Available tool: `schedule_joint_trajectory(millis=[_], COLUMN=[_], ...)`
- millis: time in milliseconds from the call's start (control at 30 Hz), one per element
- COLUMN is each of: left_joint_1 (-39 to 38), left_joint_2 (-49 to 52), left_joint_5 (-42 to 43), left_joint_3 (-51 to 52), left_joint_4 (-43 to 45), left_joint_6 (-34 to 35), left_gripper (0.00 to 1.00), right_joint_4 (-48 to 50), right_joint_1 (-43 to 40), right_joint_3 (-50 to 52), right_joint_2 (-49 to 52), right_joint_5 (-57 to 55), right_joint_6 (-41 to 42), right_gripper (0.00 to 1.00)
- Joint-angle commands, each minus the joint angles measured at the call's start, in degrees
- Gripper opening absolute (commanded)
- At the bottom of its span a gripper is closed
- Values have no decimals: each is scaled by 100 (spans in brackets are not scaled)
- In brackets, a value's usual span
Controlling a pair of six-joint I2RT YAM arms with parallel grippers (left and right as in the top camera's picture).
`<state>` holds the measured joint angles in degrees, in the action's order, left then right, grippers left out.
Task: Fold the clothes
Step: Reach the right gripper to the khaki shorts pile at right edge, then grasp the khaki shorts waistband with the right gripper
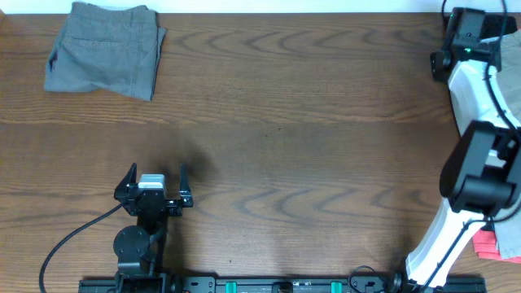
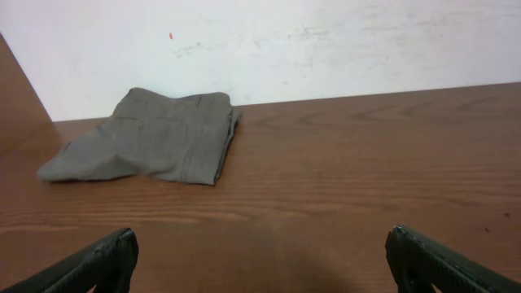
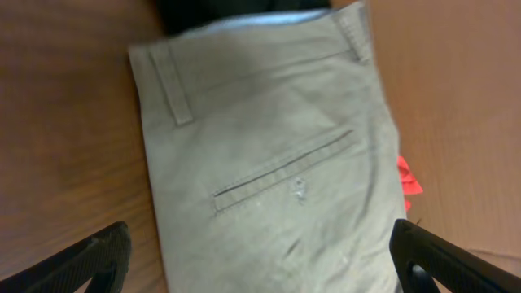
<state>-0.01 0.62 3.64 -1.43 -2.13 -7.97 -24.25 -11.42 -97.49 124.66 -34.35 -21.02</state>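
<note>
The robot needs to drag the khaki-green shorts onto the empty table to spread them for folding, so its right gripper needs to grab them by the side edge [image 3: 155, 191] next to the back pocket [image 3: 285, 171].
The pale khaki-green shorts [image 3: 269, 155] fill the right wrist view. They lie flat on the table with waistband, belt loops and back pocket facing up. My right gripper [image 3: 260, 232] is open, one finger on each side of the shorts, above them and empty. In the overhead view the right arm [image 1: 480, 171] shows at the right edge; its fingers and the shorts are partly hidden there. My left gripper [image 1: 157, 169] is open and empty over bare wood at the front left, also seen in the left wrist view [image 2: 262, 234].
Darker grey-brown shorts [image 1: 104, 49] lie folded at the far left corner, also in the left wrist view [image 2: 155, 138]. A dark navy garment [image 3: 236, 12] lies past the khaki waistband. A red scrap [image 3: 407, 179] lies beside the shorts. A white wall borders the table's far edge.
</note>
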Motion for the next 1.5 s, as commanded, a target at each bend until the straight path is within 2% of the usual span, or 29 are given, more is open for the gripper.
schedule_joint_trajectory(millis=[0, 367, 433, 533, 567, 733, 833, 1033, 1133, 1200, 1233, 1433, 1467], left_joint_1=[0, 0, 0, 0, 0, 0, 0, 0, 0, 0, 0, 0, 0], left_joint_2=[-33, -33, -33, -33, -33, -33, -33, -33, -33, -33, -33, -33, -33], left_joint_5=[-7, -7, -7, -7, -7, -7, -7, -7, -7, -7, -7, -7, -7], left_joint_3=[120, 120, 120, 120, 120, 120, 120, 120, 120, 120, 120, 120, 120], left_joint_4=[-153, -153, -153, -153, -153, -153, -153, -153, -153, -153, -153, -153, -153], left_joint_6=[-81, -81, -81, -81, -81, -81, -81, -81, -81, -81, -81, -81, -81], left_gripper=[98, 98, 98, 98, 98, 98, 98, 98, 98, 98, 98, 98, 98], right_joint_4=[120, 662, 691, 721, 734, 726, 710, 713, 715, 708, 697, 280, 201], right_joint_1=[-42, -76, -116, -179, -205, -282, -313, -319, -313, -313, -313, -297, -291], right_joint_3=[-114, -111, -111, -111, -111, -111, -111, -111, -118, -146, -164, -501, -575], right_joint_2=[352, 1045, 1093, 1110, 1110, 1110, 1110, 1110, 1108, 1108, 1106, 1067, 1064], right_joint_5=[-363, -468, -466, -455, -424, -304, -225, -234, -369, -483, -531, -553, -553], right_joint_6=[-492, -610, -605, -603, -601, -428, -264, 146, 376, 529, 581, 693, 728], right_gripper=[99, 97, 89, 68, 63, 66, 56, 27, 25, 34, 35, 33, 30])
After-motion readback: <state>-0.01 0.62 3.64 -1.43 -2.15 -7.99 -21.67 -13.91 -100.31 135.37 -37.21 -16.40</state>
